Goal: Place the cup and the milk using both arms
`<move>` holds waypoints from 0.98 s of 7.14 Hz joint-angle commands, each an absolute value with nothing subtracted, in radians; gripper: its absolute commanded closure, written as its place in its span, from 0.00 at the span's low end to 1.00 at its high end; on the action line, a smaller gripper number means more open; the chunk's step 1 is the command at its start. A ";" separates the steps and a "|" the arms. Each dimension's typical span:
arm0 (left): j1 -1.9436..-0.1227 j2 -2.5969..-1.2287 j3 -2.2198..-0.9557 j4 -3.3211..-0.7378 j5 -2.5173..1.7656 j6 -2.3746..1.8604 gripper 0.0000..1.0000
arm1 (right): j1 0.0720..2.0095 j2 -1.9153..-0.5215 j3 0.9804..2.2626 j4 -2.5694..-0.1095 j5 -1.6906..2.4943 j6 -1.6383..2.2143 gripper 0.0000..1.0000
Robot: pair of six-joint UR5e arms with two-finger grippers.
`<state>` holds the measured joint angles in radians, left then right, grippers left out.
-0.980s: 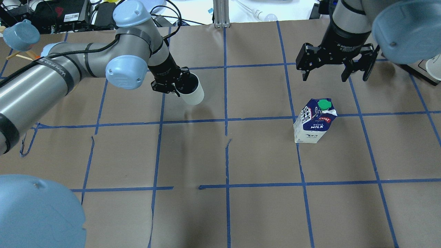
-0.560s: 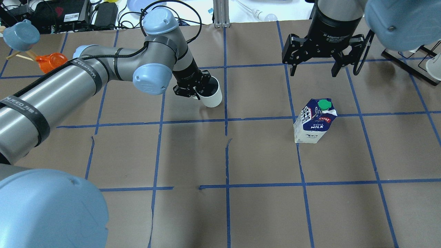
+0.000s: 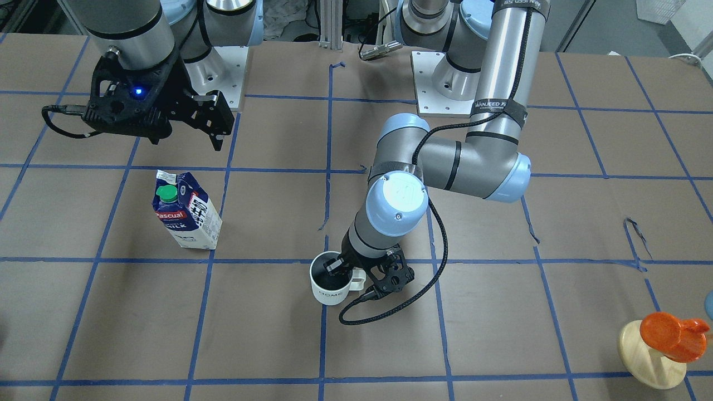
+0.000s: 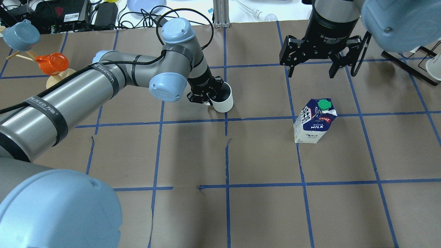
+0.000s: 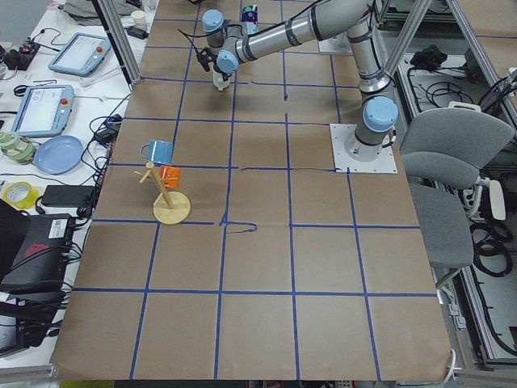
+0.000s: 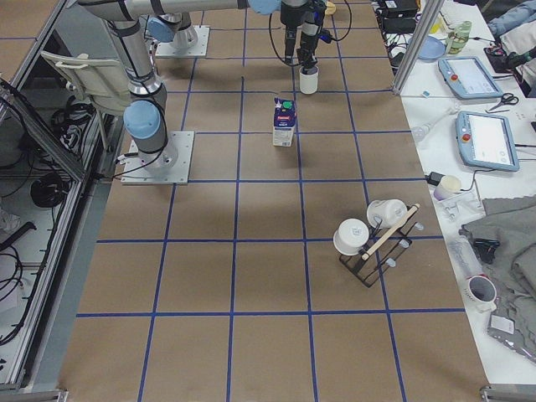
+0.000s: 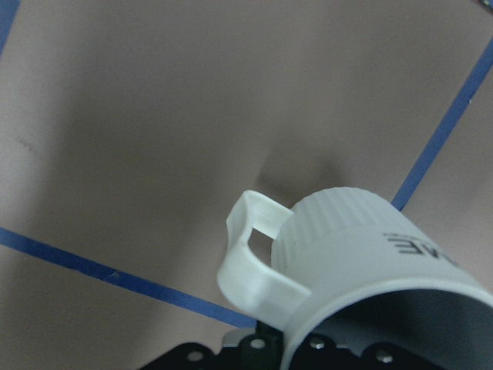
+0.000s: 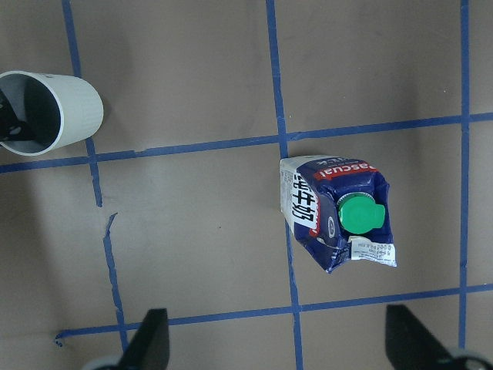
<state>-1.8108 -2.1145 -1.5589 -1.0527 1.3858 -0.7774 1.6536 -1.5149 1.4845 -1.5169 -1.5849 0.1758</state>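
The blue and white milk carton should go beside the white cup (image 3: 330, 288), so my right gripper should next pick up the carton by its top (image 3: 175, 179).
The white cup (image 4: 224, 102) is at the table's middle, on or just above the paper; I cannot tell which. My left gripper (image 4: 211, 97) is shut on its rim, one finger inside. The cup also shows in the front view (image 3: 328, 287), the left wrist view (image 7: 362, 247) with its handle to the left, and the right wrist view (image 8: 54, 112). The milk (image 4: 315, 120) stands upright and free to the right, green cap on top; it also shows in the front view (image 3: 186, 217) and below the right wrist camera (image 8: 339, 212). My right gripper (image 4: 311, 73) hangs open and empty above the table behind the carton.
A wooden mug tree (image 4: 51, 69) with an orange and a blue cup stands at the far left. A black rack (image 6: 373, 239) with white cups stands at the right end. Cables and gear lie beyond the far edge (image 4: 86, 13). Blue tape lines grid the brown paper.
My left arm has carried the cup to the right and slightly nearer, toward the table's middle. My right gripper has shifted left and a little farther back, still open. The milk has not moved.
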 commanded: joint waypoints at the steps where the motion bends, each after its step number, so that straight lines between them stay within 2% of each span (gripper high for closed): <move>1: -1.812 -2.089 -1.551 -1.052 1.387 -0.792 0.00 | 1.652 -1.513 1.486 -1.517 -1.591 0.170 0.00; 3: -1.774 -2.063 -1.490 -1.086 1.403 -0.690 0.00 | 1.600 -1.505 1.555 -1.535 -1.597 0.074 0.00; 5: -1.668 -2.031 -1.462 -1.138 1.405 -0.480 0.00 | 1.525 -1.512 1.761 -1.734 -1.594 0.008 0.00; 7: -1.587 -1.962 -1.460 -1.193 1.454 -0.312 0.00 | 1.514 -1.508 1.897 -1.891 -1.597 0.003 0.04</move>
<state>-1.6432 -2.0061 -1.4630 -1.1656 1.4160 -0.4215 1.5261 -1.5094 1.8108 -1.7987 -1.5965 0.0105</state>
